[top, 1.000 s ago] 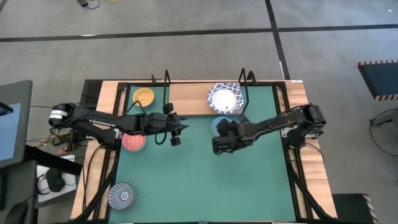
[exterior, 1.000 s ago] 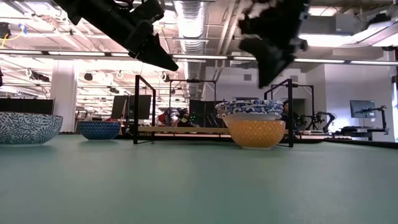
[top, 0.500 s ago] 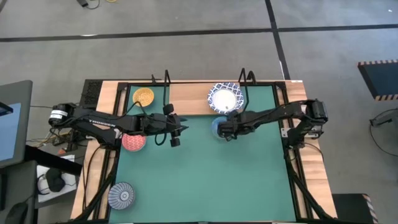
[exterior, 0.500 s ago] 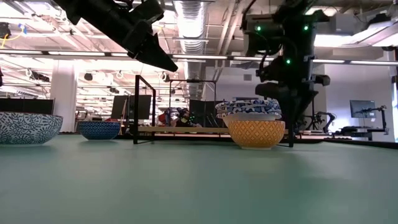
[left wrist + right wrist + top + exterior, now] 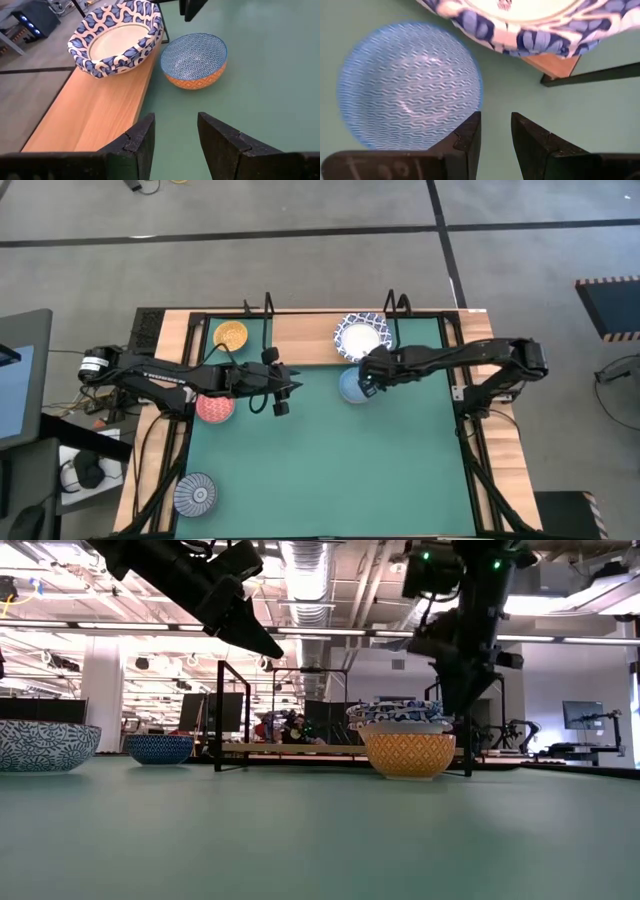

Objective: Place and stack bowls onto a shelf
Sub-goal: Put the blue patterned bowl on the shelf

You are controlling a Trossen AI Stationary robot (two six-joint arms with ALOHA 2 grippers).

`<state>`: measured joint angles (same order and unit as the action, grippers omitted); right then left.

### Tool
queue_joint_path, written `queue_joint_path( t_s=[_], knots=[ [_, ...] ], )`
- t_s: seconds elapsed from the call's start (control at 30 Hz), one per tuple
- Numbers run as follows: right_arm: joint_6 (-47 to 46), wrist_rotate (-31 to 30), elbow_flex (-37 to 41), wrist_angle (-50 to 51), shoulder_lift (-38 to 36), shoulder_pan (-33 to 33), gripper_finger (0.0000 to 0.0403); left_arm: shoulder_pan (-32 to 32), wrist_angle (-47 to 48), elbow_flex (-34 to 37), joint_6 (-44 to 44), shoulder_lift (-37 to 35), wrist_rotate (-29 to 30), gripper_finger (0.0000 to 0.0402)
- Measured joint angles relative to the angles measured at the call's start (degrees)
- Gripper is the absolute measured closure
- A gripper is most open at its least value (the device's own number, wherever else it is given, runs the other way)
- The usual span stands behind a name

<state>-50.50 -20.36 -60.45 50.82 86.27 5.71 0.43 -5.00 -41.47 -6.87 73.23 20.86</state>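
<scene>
Next, my right gripper grabs the light blue bowl by its rim (image 5: 480, 89) so that my left gripper can then carry it to the shelf.
A light blue bowl (image 5: 351, 386) (image 5: 409, 85), orange outside (image 5: 196, 60), stands on the green mat just in front of the shelf (image 5: 300, 340). On the shelf board sits a stack of white bowls with blue lattice rims (image 5: 360, 338) (image 5: 116, 39), and an orange-yellow bowl (image 5: 231, 334) is on the mat left of the board. A red bowl (image 5: 214, 407) and a grey-blue ribbed bowl (image 5: 194, 494) rest on the mat at the left. My right gripper (image 5: 368, 372) (image 5: 495, 125) is open, pointing down beside the light blue bowl's rim. My left gripper (image 5: 290, 392) (image 5: 175, 130) hangs open over the mat.
Black wire uprights of the shelf frame (image 5: 392, 310) (image 5: 266, 308) stand at the board's far side, and a frame foot (image 5: 590, 75) lies right by the right gripper. The middle of the board (image 5: 95, 110) is bare. Green mat (image 5: 330, 470) stretches toward the near edge.
My right gripper has travelled from over the mat's middle toward the far edge, ending beside the light blue bowl and in front of the stacked bowls, and has tipped to point down. The bowls have stayed where they were.
</scene>
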Motion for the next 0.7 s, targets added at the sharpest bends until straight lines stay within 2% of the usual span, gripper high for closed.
queue_joint_path(
  t_s=[0.1,0.47,0.7],
  knots=[
    [-0.1,0.0,-0.1,-1.2,0.3,-0.5,0.0269,0.0,0.0,0.0,0.1,0.0,0.0,0.0264],
    [0.0,1.4,0.0,-3.7,9.2,-1.4,0.0269,0.0,0.1,0.0,1.6,0.0,0.8,0.0264],
    [5.4,6.7,0.0,-9.3,11.7,-1.7,0.0271,0.0,0.1,0.0,1.6,0.0,0.9,0.0264]
  ],
)
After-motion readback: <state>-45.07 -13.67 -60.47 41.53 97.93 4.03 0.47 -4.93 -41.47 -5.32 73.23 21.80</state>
